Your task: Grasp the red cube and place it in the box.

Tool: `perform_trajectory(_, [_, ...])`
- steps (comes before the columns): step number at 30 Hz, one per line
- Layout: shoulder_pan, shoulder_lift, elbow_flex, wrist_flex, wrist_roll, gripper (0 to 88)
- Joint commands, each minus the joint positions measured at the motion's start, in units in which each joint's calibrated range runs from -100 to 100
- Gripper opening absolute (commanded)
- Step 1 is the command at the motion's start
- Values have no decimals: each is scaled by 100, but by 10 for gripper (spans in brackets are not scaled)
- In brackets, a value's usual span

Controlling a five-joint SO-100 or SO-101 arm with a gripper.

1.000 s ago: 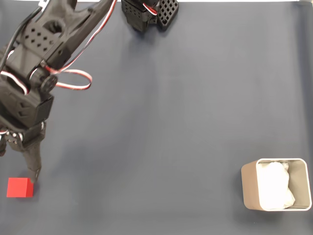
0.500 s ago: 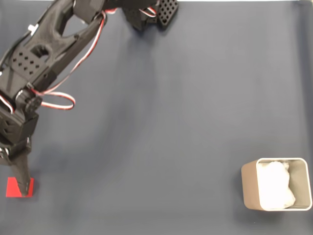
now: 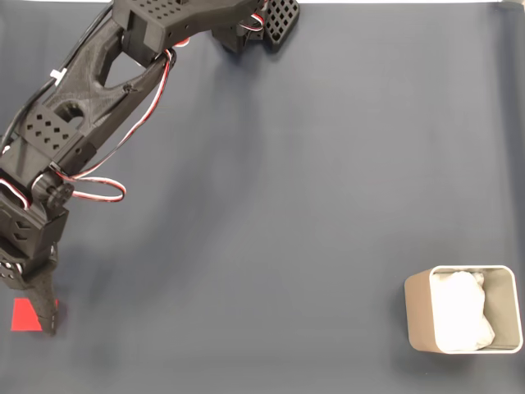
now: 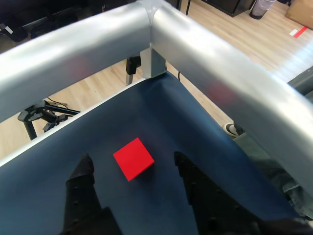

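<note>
The red cube (image 3: 23, 315) needs to go in the box, so my gripper will next grab the cube by its opposite sides.
The red cube (image 3: 23, 315) lies at the far lower left of the dark blue mat in the fixed view, partly covered by one black finger (image 3: 45, 305) of the arm. In the wrist view the red cube (image 4: 133, 158) sits flat on the mat between the two black fingers, and my gripper (image 4: 132, 157) is open around it, with a gap on each side. The box (image 3: 417, 316) stands at the lower right, far from the cube, with white padding (image 3: 461, 312) inside.
A silver frame rail (image 4: 205, 63) borders the mat's corner just beyond the cube, with wooden floor behind it. The arm's black base (image 3: 246, 20) sits at the top edge. Red and white cables (image 3: 98, 185) loop off the arm.
The arm has swung left and down. The gripper went from beside the cube to straddling it, and one finger now covers the cube's right part.
</note>
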Motion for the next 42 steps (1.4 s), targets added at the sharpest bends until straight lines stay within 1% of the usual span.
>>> perform_trajectory(1, [-105, -24, -353, -54, 24, 385])
perform_trajectory(22, [-275, 660, -1001, -136, -15, 397])
perform_trajectory(42, [-346, 790, -1019, -300, -5, 403])
